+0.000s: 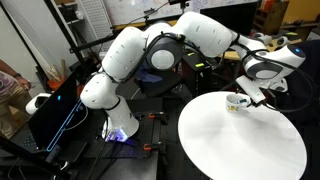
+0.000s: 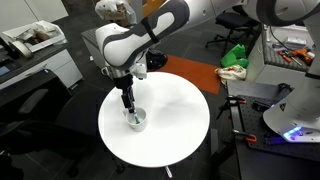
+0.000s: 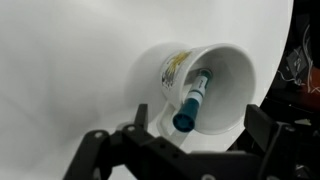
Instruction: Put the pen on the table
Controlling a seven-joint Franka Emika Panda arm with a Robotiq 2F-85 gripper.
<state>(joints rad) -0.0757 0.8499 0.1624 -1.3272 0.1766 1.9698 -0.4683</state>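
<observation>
My open fingers pass the pen's top end on either side in the wrist view, so I need to close now. Closing now would hold the pen.
The pen, teal with a lighter band, stands leaning inside the small white patterned cup in the wrist view. The cup stands on the round white table, which shows in both exterior views. My gripper is open just above the cup, one black finger on each side of the pen's top end, touching neither. In both exterior views the gripper hangs right over the cup. The pen shows in the cup there.
An orange mat and a green object lie on the floor beyond the table. A workbench with tools stands to one side. A dark laptop sits beside the robot base.
</observation>
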